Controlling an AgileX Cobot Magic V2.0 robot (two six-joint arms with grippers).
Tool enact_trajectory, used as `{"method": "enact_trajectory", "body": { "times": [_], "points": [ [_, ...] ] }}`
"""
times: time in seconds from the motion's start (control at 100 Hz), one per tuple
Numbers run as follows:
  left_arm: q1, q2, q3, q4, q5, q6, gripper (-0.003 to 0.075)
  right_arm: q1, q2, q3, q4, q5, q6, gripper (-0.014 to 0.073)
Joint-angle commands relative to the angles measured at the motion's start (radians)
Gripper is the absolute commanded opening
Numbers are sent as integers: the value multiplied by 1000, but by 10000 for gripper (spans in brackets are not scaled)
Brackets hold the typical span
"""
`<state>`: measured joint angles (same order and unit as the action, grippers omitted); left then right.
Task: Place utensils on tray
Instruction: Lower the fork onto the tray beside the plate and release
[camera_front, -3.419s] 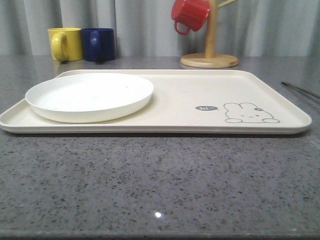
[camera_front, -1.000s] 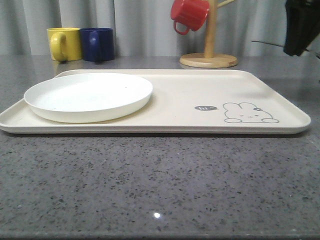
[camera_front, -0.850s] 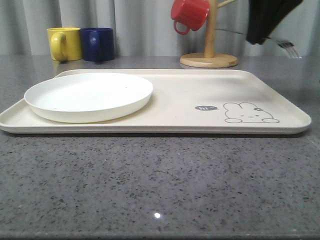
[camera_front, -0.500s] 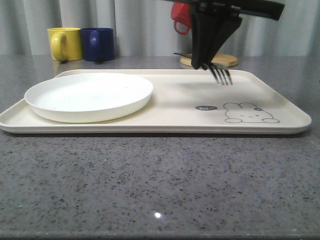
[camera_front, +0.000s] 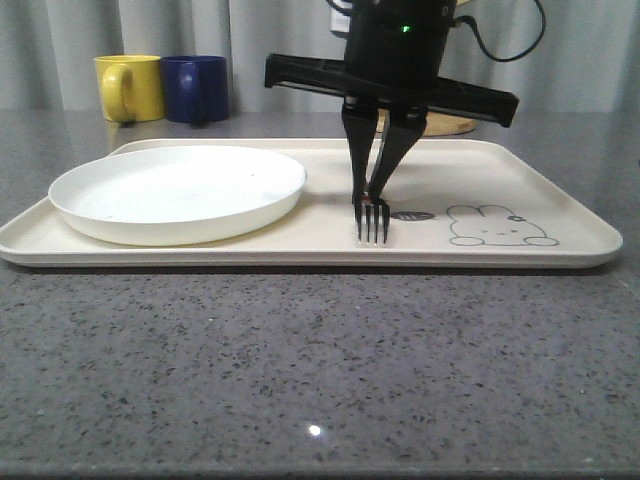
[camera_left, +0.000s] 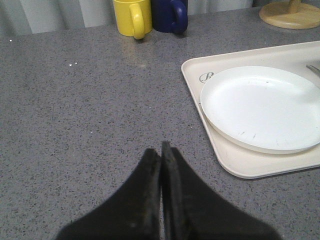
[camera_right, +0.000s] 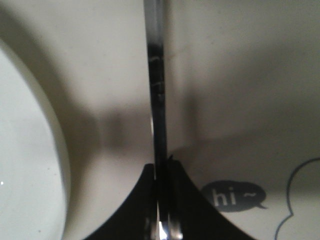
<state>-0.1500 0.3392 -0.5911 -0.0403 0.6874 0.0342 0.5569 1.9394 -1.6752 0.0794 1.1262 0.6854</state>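
The fork's teeth are inside the tray's rim and low over the bottom of the tray, so the fork would lie there. The fork is ready for my right gripper to release it.
My right gripper (camera_front: 371, 192) hangs low over the middle of the cream tray (camera_front: 560, 180), shut on a silver fork (camera_front: 372, 220). Its tines point toward the tray's front edge, just left of the grey "hi" bubble (camera_front: 411, 215). In the right wrist view the fork's handle (camera_right: 156, 75) runs straight out from between the black fingers (camera_right: 180, 200) over the tray floor (camera_right: 235, 75). My left gripper (camera_left: 161, 150) is shut on nothing above bare countertop, to the left of the tray's corner (camera_left: 192, 67).
A round white plate (camera_front: 178, 190) fills the tray's left half. Yellow (camera_front: 130, 87) and blue (camera_front: 196, 88) mugs stand at the back left. The wooden mug-stand base (camera_front: 450, 122) sits behind the right arm. Grey speckled counter lies in front of the tray.
The right arm came in from the far right with the fork, swung left across the tray and dropped, bringing the tines close to the tray floor beside the "hi" bubble.
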Motion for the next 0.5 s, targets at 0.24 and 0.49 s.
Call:
{"method": "enact_trajectory", "body": {
  "times": [0.24, 0.49],
  "points": [
    [-6, 7, -27, -12, -73, -6, -19, 0, -40, -31, -49, -11, 14, 127],
    [-6, 7, -27, -12, -73, -6, -19, 2, -50, -31, -51, -10, 14, 383]
  ]
}}
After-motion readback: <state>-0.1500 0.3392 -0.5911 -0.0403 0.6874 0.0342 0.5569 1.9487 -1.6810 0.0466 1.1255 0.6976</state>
